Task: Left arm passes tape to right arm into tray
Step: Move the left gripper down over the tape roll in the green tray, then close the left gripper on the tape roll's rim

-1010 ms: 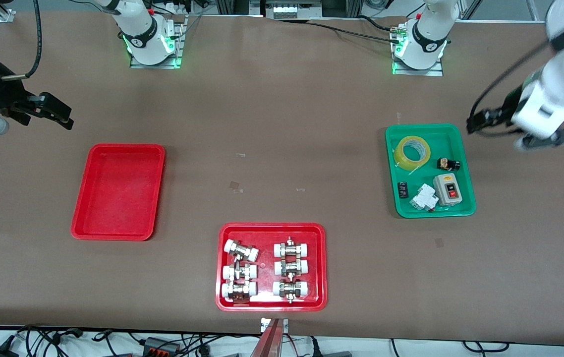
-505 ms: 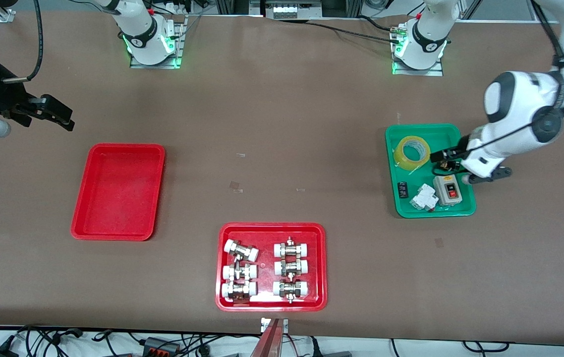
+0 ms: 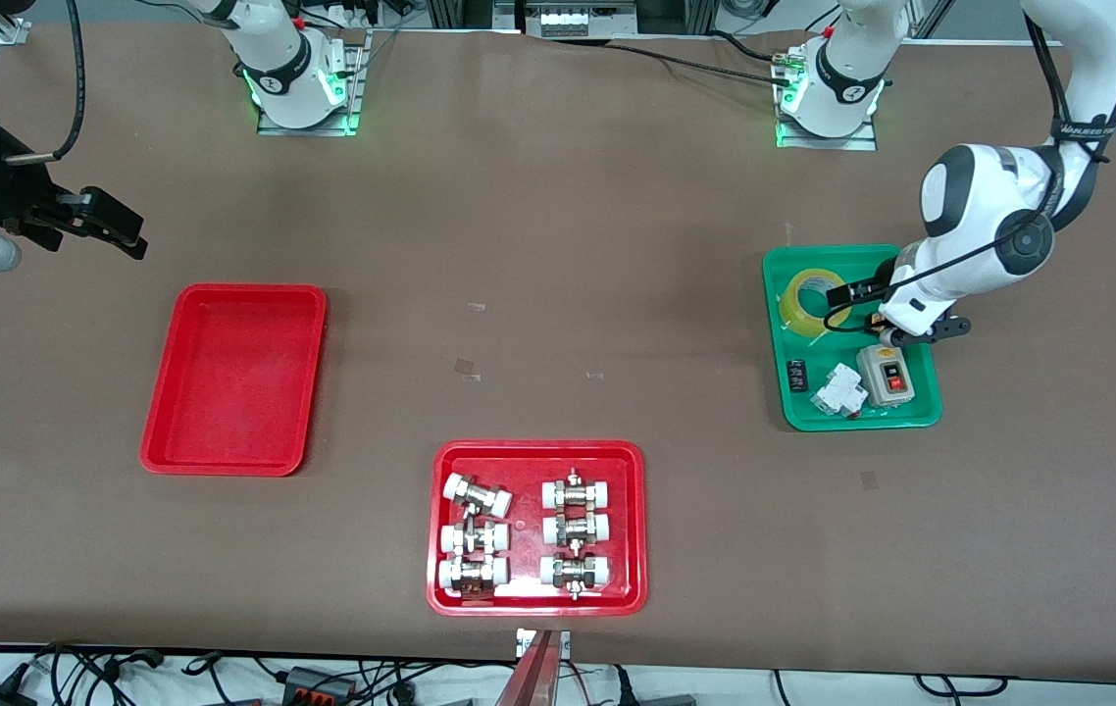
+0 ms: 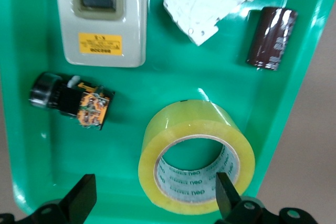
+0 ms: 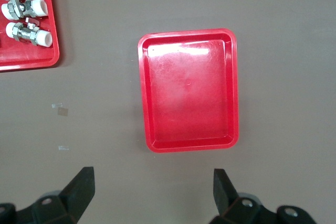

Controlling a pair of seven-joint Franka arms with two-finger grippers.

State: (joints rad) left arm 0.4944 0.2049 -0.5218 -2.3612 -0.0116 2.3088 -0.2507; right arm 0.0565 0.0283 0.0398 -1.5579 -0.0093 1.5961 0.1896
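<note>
My left gripper is to grab the yellow tape by its ring side next, so it can pass the tape on toward the red tray.
The yellow tape point(image 3: 810, 299) lies flat in the green tray point(image 3: 852, 257), at the tray's end farther from the front camera. My left gripper point(image 3: 857, 304) is open and empty, low over the green tray beside the tape. In the left wrist view its open fingers point(image 4: 153, 182) straddle one side of the tape point(image 4: 184, 121), with one fingertip point(image 4: 223, 184) over the roll's core. My right gripper point(image 3: 112, 227) is open and empty and waits in the air at the right arm's end of the table. The plain red tray point(image 3: 234, 378) is empty; it also shows in the right wrist view point(image 5: 189, 90), with the open right gripper point(image 5: 152, 177) above bare table.
The green tray also holds a grey switch box point(image 3: 887, 375), a white breaker point(image 3: 837, 390), a dark capacitor point(image 3: 796, 376) and a small black-and-orange part point(image 4: 71, 100). A red tray of white-capped metal fittings point(image 3: 536, 598) sits near the front camera's edge.
My left arm has come down over the green tray, ending beside the tape. The right arm has not moved.
</note>
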